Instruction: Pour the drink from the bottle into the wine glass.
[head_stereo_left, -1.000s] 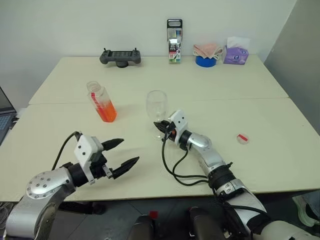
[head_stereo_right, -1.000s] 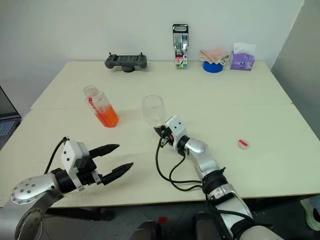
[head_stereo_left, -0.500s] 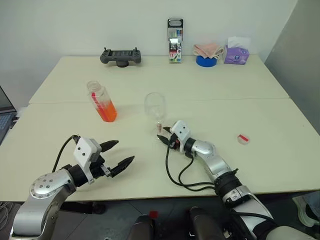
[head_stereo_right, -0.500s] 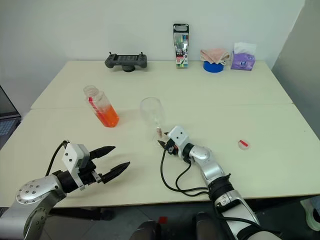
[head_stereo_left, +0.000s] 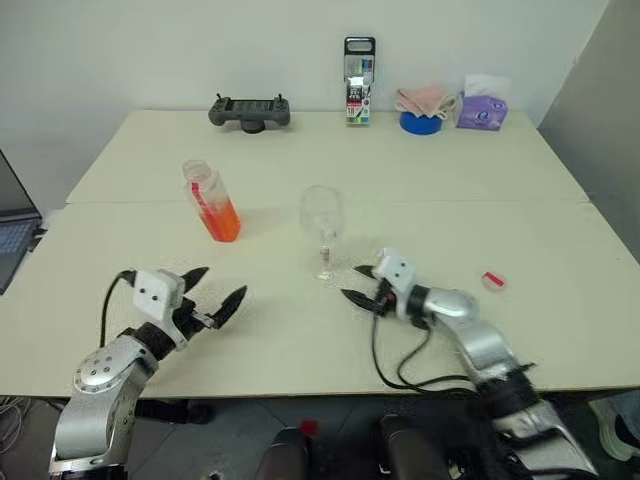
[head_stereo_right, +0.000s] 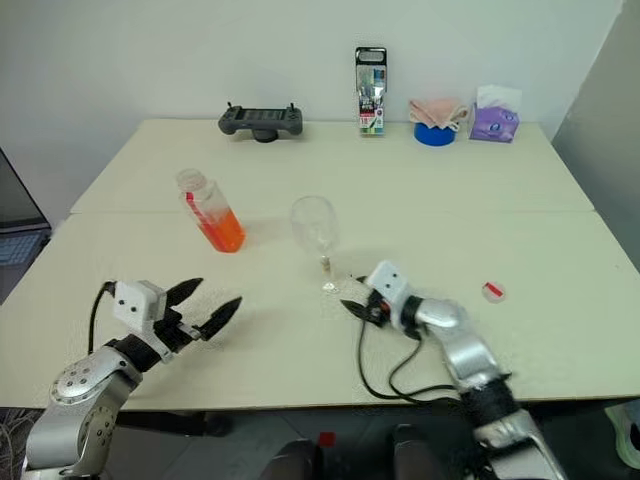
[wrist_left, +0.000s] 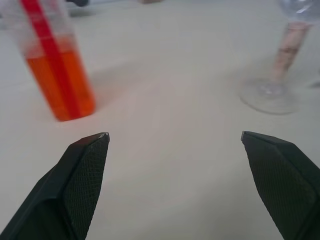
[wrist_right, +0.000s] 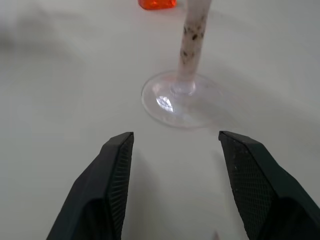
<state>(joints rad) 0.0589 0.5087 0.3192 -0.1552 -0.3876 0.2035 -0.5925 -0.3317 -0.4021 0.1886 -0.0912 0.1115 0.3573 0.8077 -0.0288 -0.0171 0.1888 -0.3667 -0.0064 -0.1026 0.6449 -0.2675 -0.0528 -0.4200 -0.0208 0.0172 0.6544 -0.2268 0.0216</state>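
I need to grab the bottle next with my left gripper by the straight sides of its body (head_stereo_left: 214, 206), because the bottle slopes in at its shoulder (head_stereo_left: 203, 183).
The bottle (head_stereo_left: 211, 200) stands uncapped on the table's left half, with the orange-red drink (wrist_left: 61, 85) filling its lower part. The empty wine glass (head_stereo_left: 322, 214) stands upright mid-table. Its foot (wrist_right: 182, 99) lies just ahead of my right gripper (head_stereo_left: 352, 283), which is open, empty and clear of the stem. My left gripper (head_stereo_left: 219, 284) hovers open and empty near the front edge. It points between the bottle and the glass and is well short of both.
A small red-and-white cap (head_stereo_left: 490, 280) lies on the table to the right. Along the far edge stand a game controller (head_stereo_left: 250, 110), a tall marker pack (head_stereo_left: 358, 68), a blue bowl with a cloth (head_stereo_left: 418, 108) and a purple tissue pack (head_stereo_left: 482, 105). A cable (head_stereo_left: 400, 360) trails from my right wrist.
My right gripper has opened off the wine glass stem and drawn back to the right and nearer the front edge. My left gripper has shifted left. The glass stays standing.
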